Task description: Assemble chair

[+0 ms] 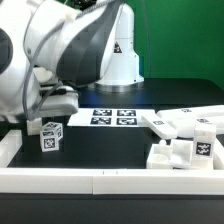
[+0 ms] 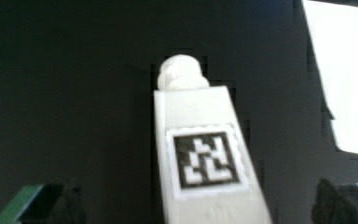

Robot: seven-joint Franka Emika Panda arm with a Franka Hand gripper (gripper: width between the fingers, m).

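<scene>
My gripper's fingers are beside the white chair leg [image 1: 50,134]. My gripper should close now, and it would hold the leg.
In the wrist view a long white chair leg [image 2: 197,130] with a rounded tip and a black marker tag lies on the black table, running between my two fingers. My gripper [image 2: 197,206] is open; its dark fingertips [image 2: 41,204] stand well clear of the leg on both sides. In the exterior view the arm hangs over the exterior view's left, and the tagged white leg [image 1: 50,134] sits just under the hand. The gripper itself is mostly hidden there by the arm.
Several loose white chair parts [image 1: 185,125] lie at the exterior view's right, with small tagged blocks [image 1: 202,148] near the front. The marker board [image 1: 112,117] lies at the back middle. A white rim [image 1: 100,180] borders the table's front. A white slab [image 2: 346,70] shows beside the leg.
</scene>
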